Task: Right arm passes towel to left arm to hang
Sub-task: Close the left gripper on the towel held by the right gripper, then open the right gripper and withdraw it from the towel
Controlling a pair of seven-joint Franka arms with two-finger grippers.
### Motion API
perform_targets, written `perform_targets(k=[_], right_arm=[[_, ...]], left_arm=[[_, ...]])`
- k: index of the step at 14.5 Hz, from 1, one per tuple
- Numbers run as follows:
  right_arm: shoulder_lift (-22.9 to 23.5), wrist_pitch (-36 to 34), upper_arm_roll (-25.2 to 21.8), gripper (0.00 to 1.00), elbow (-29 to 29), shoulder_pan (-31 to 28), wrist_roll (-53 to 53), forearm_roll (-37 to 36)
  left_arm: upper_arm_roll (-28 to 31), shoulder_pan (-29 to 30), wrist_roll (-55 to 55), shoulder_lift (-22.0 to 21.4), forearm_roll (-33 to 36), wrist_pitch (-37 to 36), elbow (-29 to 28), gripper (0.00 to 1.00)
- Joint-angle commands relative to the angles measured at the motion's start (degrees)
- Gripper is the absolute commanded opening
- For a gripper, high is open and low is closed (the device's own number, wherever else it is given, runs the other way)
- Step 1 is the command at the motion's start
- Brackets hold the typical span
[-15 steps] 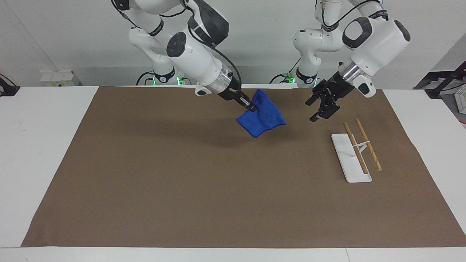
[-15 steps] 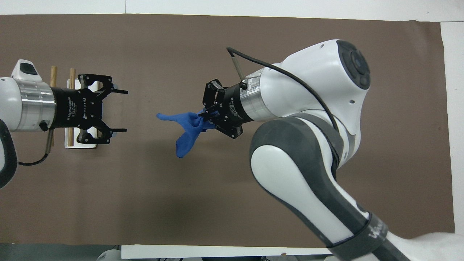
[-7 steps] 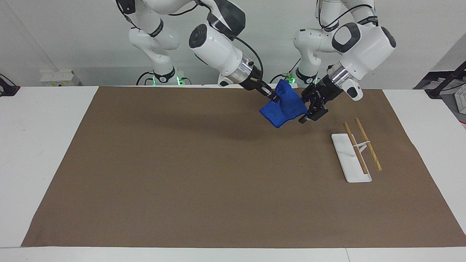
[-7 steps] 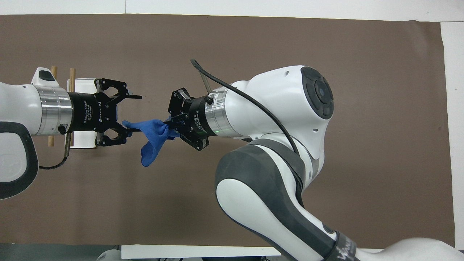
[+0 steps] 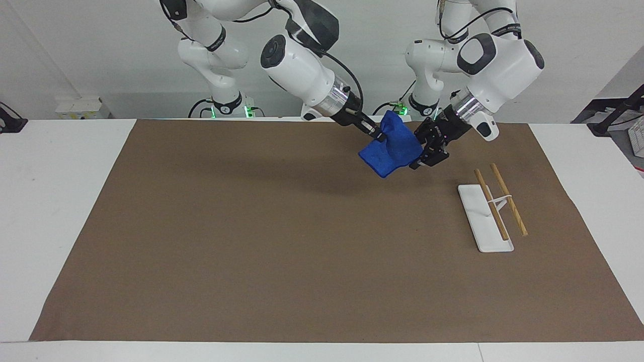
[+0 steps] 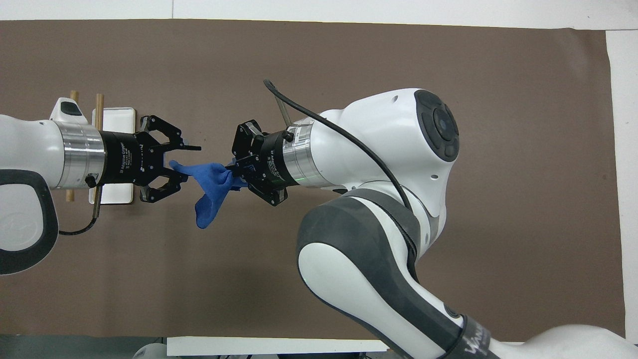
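My left gripper grabs the blue towel by its outstretched top corner (image 6: pixel 177 166) next, since that corner sticks out while the towel's loose flap (image 6: pixel 207 208) droops slack below.
The blue towel (image 5: pixel 395 148) (image 6: pixel 212 187) hangs in the air over the brown mat, stretched between the two grippers. My right gripper (image 5: pixel 378 134) (image 6: pixel 234 172) is shut on one bunched end of it. My left gripper (image 5: pixel 417 162) (image 6: pixel 187 160) faces it from the left arm's end of the table. It is open, its jaws narrowed around the towel's other corner. One fingertip (image 6: pixel 197 147) still stands apart from the cloth. A loose flap of towel droops below the stretched part.
A towel rack with a white base (image 5: pixel 475 213) (image 6: pixel 117 117) and two wooden rods (image 5: pixel 509 200) stands on the mat toward the left arm's end, partly under the left wrist in the overhead view. The brown mat (image 5: pixel 251 241) covers most of the white table.
The right arm carried the towel toward the left arm's end, then held still. The left gripper came up to the towel's free corner and its jaws have narrowed around it.
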Motion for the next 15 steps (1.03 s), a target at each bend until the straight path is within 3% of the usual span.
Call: perform_targets(k=[1, 10, 11, 12, 14, 15], right_arm=[[1.07, 0.61, 0.80, 0.00, 1.09, -0.30, 0.25, 0.81], [1.42, 0.35, 0.71, 0.03, 1.44, -0.39, 0.34, 0.72], [1.42, -0.17, 0.71, 0.30, 1.79, -0.65, 0.26, 0.81], [1.42, -0.18, 0.71, 0.63, 1.88, -0.74, 0.34, 0.81], [1.33, 0.00, 0.71, 1.00, 1.97, -0.74, -0.18, 0.11], [1.24, -0.18, 0.71, 1.00, 1.97, -0.83, -0.45, -0.33]], left_arm=[[0.71, -1.09, -0.71, -1.46, -0.82, -0.52, -1.40, 0.02], [0.80, -1.01, -0.54, -1.11, -0.82, 0.01, -0.70, 0.00], [0.80, -1.01, -0.54, -1.11, -0.82, 0.09, -0.70, 0.00], [0.80, -1.01, -0.45, -1.11, -0.82, 0.18, -0.70, 0.00], [0.80, -0.92, -0.45, -1.02, -0.82, 0.36, -0.61, 0.00], [0.80, -0.92, -0.28, -1.02, -0.82, 0.53, -0.61, 0.00]])
